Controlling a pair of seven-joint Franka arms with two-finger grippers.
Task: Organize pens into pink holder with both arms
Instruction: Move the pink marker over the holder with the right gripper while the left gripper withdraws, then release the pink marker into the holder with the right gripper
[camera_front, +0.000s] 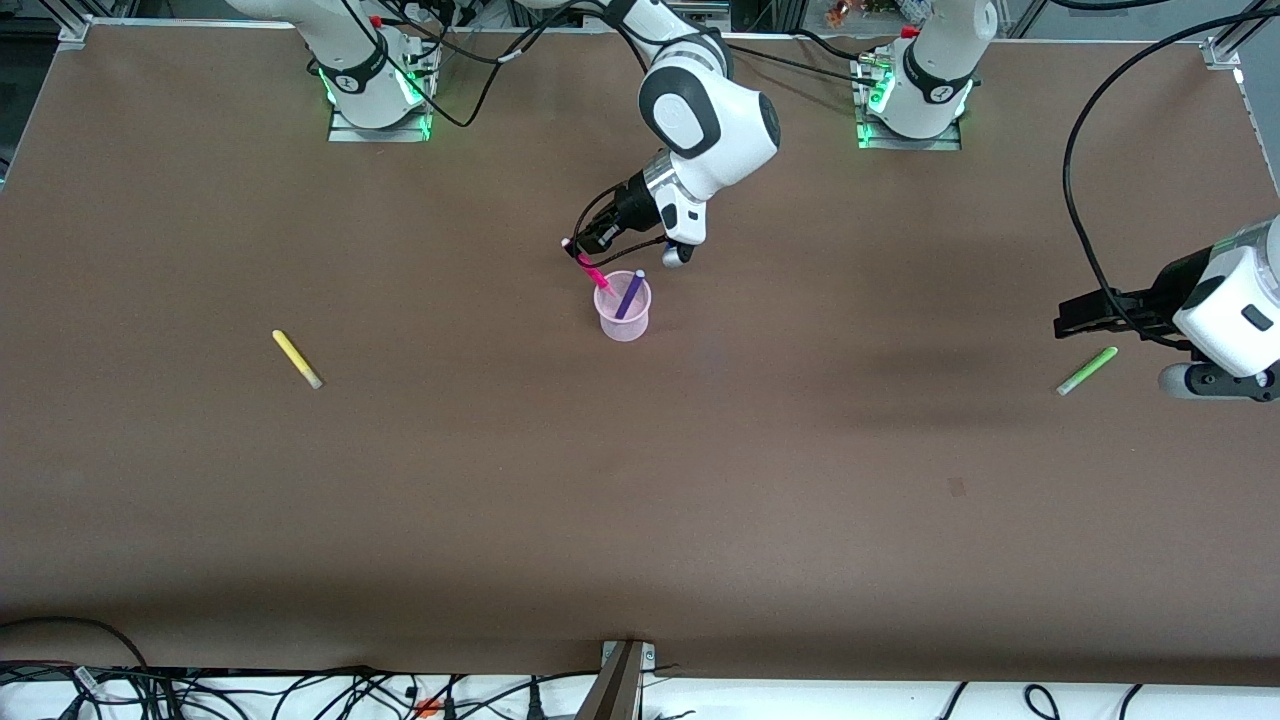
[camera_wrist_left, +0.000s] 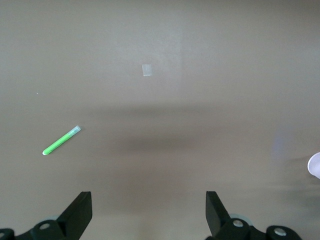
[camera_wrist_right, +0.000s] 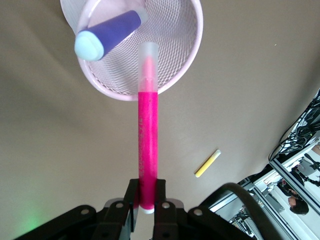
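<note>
My right gripper is ready to open: the magenta pen's pale tip reaches inside the pink holder's rim.
The pink holder stands mid-table with the dark purple pen leaning inside it. My right gripper is shut on the magenta-pink pen and holds it slanted, its pale tip at the holder's rim. In the right wrist view the fingers clamp the magenta pen, which points into the holder beside the purple pen. My left gripper is open and empty, up over the table beside the lime green pen, which also shows in the left wrist view. The yellow pen lies toward the right arm's end.
A small pale patch marks the brown table nearer the front camera. Cables run along the table's front edge. The yellow pen also shows in the right wrist view.
</note>
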